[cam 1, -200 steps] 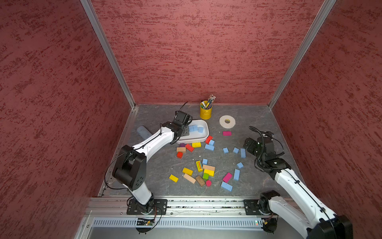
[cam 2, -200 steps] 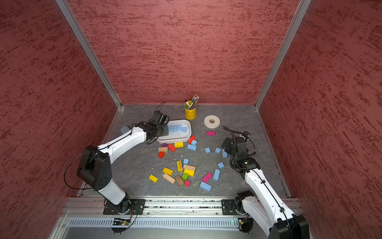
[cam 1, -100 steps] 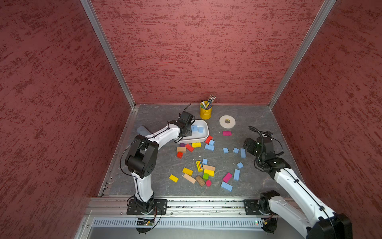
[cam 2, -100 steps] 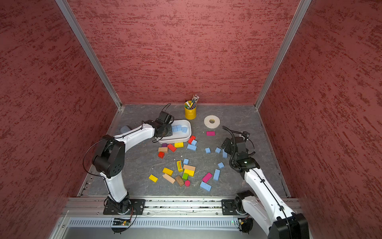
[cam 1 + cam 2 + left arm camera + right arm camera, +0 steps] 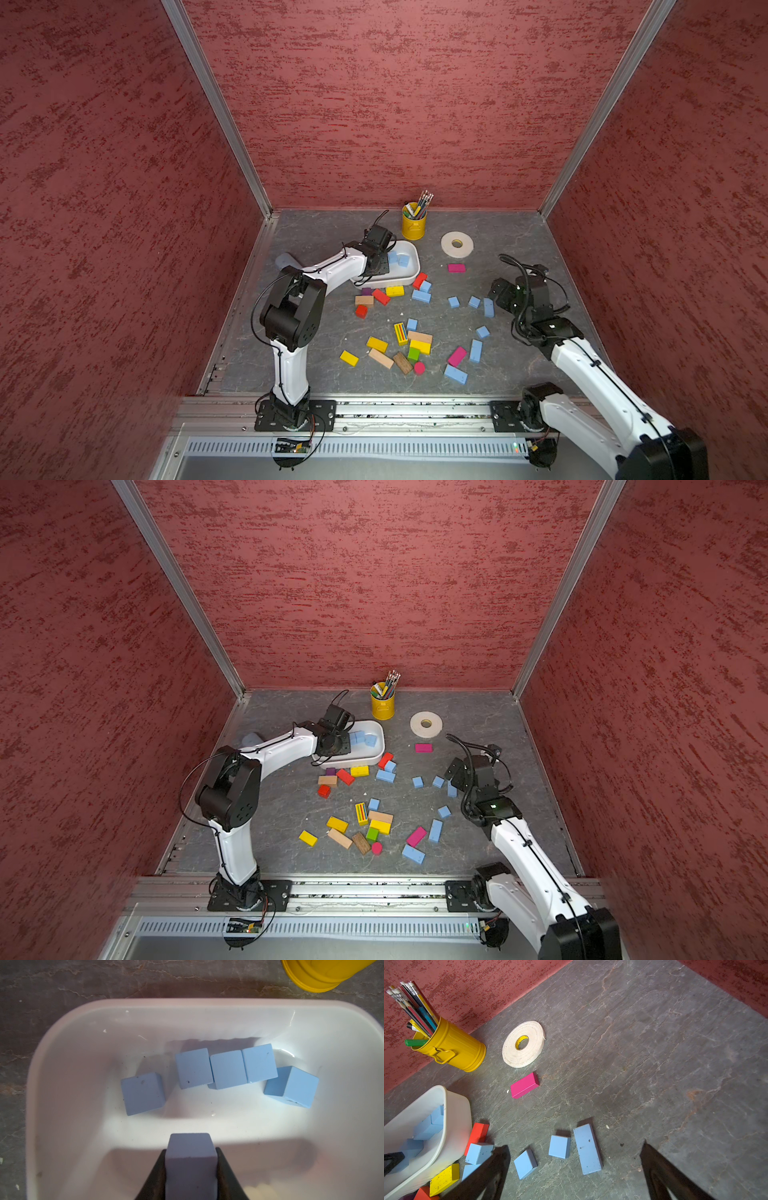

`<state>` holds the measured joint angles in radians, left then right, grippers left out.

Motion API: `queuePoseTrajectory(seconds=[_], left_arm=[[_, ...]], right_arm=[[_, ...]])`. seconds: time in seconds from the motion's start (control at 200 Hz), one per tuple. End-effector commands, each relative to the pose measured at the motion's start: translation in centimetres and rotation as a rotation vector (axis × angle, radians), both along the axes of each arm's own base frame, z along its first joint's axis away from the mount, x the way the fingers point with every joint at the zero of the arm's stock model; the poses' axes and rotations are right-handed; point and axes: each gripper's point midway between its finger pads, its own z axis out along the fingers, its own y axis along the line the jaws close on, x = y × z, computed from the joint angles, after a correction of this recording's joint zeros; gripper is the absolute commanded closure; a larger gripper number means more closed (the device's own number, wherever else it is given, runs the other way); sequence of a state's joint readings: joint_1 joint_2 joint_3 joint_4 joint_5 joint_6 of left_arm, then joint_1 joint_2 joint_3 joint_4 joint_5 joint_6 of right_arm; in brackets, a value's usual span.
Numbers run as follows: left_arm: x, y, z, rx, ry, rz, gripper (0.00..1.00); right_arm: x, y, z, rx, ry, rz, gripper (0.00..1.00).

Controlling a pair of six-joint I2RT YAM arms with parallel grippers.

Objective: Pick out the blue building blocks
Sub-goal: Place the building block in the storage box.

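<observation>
I need to open my left gripper: my fingers hold the blue block (image 5: 191,1164) inside the tray's rim over the tray's bottom, so the block would settle if I let go.
My left gripper (image 5: 191,1154) is shut on a blue building block (image 5: 191,1165) and hangs over the near end of the white tray (image 5: 187,1004). Several blue cubes (image 5: 227,1069) lie in a row inside the tray. In both top views that gripper (image 5: 380,259) (image 5: 338,744) sits over the tray's left part (image 5: 409,270). My right gripper (image 5: 573,1145) (image 5: 496,291) is open and empty, low over a long blue block (image 5: 587,1149) and two small blue ones (image 5: 559,1146) (image 5: 525,1163). More blue blocks (image 5: 456,374) (image 5: 476,350) (image 5: 421,296) lie scattered on the grey floor.
A yellow pencil cup (image 5: 413,224) stands behind the tray, a tape roll (image 5: 456,244) to its right. A pink block (image 5: 456,268) lies near the roll. Red, yellow, wooden and green blocks (image 5: 419,347) (image 5: 380,296) crowd the middle. Red walls close in three sides.
My left arm's elbow has swung right and upward, carrying the gripper with its blue block a little further over the tray. The right arm has stayed still.
</observation>
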<state>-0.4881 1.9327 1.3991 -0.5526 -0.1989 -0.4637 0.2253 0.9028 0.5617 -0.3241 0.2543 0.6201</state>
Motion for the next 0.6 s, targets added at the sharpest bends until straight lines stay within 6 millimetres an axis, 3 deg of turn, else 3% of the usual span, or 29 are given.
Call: queuePoseTrajectory(seconds=[0.0,0.341,0.451,0.591], left_arm=[[0.1,-0.5,-0.8,-0.004,0.016,-0.014,0.7],[-0.3,-0.8,-0.6,-0.021,0.026,-0.03,0.46],[-0.4,-1.0,1.1,-0.041,-0.001,-0.042,0.4],[-1.0,-1.4,4.9,-0.079,-0.07,-0.072,0.32]], right_arm=[[0.2,-0.2,-0.2,0.002,-0.007,-0.007,0.01],[0.1,-0.1,-0.2,0.008,-0.005,-0.005,0.01],[0.2,0.0,-0.1,0.015,-0.009,0.002,0.01],[0.3,0.5,-0.1,0.031,-0.011,0.024,0.01]])
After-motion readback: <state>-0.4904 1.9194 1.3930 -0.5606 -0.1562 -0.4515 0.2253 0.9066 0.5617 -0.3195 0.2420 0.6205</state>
